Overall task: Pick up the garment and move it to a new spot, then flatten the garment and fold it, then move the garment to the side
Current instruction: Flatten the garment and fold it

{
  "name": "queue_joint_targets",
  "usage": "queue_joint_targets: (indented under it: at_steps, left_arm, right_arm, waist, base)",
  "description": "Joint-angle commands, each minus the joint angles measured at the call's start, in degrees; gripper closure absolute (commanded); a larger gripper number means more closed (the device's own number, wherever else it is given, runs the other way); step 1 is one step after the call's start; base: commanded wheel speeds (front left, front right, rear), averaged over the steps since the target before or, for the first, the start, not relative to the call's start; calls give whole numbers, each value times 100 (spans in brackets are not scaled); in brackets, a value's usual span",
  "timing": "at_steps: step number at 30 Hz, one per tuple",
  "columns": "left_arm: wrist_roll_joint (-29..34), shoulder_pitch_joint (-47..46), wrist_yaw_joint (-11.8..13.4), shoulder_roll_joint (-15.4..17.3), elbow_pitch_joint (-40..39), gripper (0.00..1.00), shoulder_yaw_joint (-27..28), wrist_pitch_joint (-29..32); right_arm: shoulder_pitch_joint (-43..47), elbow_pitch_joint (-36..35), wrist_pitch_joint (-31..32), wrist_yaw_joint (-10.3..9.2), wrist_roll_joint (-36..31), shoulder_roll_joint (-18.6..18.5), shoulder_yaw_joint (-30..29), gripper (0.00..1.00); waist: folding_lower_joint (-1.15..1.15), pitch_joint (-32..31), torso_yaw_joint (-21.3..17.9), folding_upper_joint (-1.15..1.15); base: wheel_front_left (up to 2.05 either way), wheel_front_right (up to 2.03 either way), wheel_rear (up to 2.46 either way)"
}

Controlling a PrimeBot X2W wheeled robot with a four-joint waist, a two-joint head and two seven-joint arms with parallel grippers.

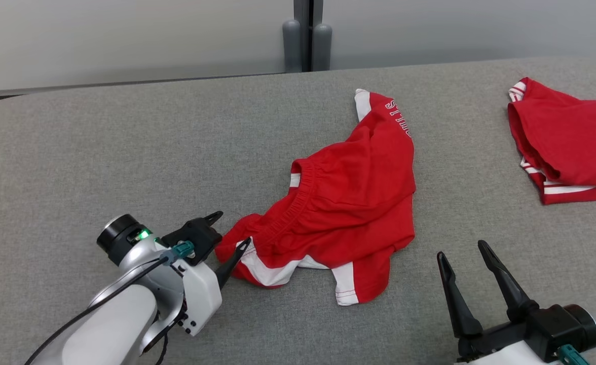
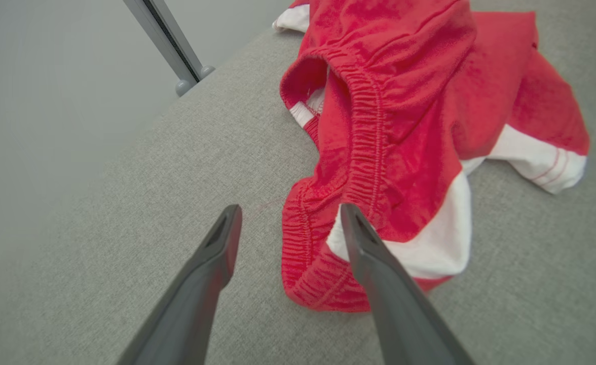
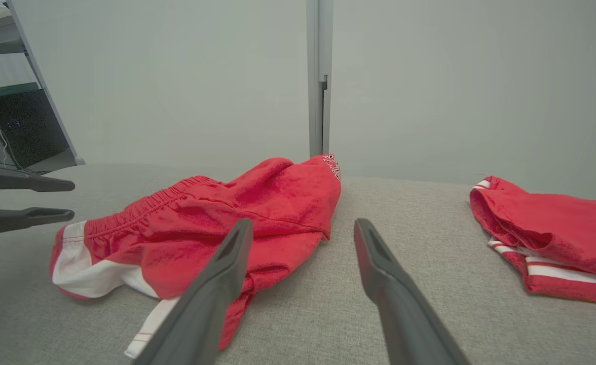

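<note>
My left gripper pinches the shorts by the white-striped corner of the waistband next. That corner stands up in a fold while the red cloth (image 1: 357, 182) lies slack.
The garment (image 1: 343, 203) is a pair of red shorts with white side panels and an elastic waistband, lying crumpled in the middle of the grey padded table (image 1: 100, 152). My left gripper (image 1: 232, 229) stands open at the garment's near-left corner, its fingers straddling the waistband end. In the left wrist view, the left gripper (image 2: 289, 208) has the garment (image 2: 404, 101) just ahead, one finger over the white panel. My right gripper (image 1: 461, 250) is open and empty, low and to the right of the garment. From the right wrist, the right gripper (image 3: 304, 221) faces the garment (image 3: 217, 218).
A second red garment (image 1: 566, 147) with white stripes lies at the table's far right, also seen as the second garment (image 3: 556, 228) from the right wrist. A grey post (image 1: 307, 35) stands behind the table's back edge. Shelving (image 3: 4, 116) is off to the left.
</note>
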Motion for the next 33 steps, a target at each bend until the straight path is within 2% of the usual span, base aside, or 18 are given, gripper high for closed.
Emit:
queue_joint_targets:
  at_steps: [1,6,12,13,14,17,18,21,25,33]
  left_arm:
    - [-133,-207,-3,51,2,0,-149,98]
    - [-640,-578,-4,252,-131,0,-712,572]
    - [-910,-699,-5,581,-438,0,-946,935]
    - [-940,-688,-5,621,-508,5,-971,981]
    - [-1036,-685,-5,698,-621,45,-1035,1096]
    - [-1222,-649,-5,801,-742,78,-1118,1282]
    - [-1260,-654,-5,835,-781,99,-1136,1321]
    - [-1346,-654,-5,891,-900,100,-1118,1285]
    - [-1579,-571,-5,897,-1039,100,-970,1091]
    - [-2147,-761,-5,1071,-1415,100,-652,822]
  right_arm:
    - [-82,-25,-3,-3,-18,-52,2,0]
    - [-210,-41,-3,-3,-15,-106,16,0]
    - [-345,-70,-3,-3,-41,-106,-40,0]
    - [-364,-76,-3,-3,-41,-98,-57,0]
    - [-377,-73,-3,-3,-35,-80,-63,0]
    - [-389,-65,-3,-3,-23,-44,-67,0]
    - [-399,-62,-3,-3,-25,-38,-59,0]
    - [-413,-64,-3,-3,-12,5,-24,0]
    - [-319,84,-3,-3,398,-8,389,0]
    - [-815,993,-4,-2,2795,-783,2867,0]
  waist:
    - [0,214,-38,0]
    - [0,427,-93,0]
    - [0,500,-168,0]
    - [0,504,-179,0]
    - [0,514,-204,0]
    - [0,525,-252,0]
    - [0,528,-268,0]
    - [0,526,-303,0]
    - [0,512,-288,0]
    - [0,717,-179,0]
  base:
    - [0,0,0]
    - [0,0,0]
    - [0,0,0]
    - [0,0,0]
    - [0,0,0]
    - [0,0,0]
    - [0,0,0]
    - [0,0,0]
    - [0,0,0]
    - [0,0,0]
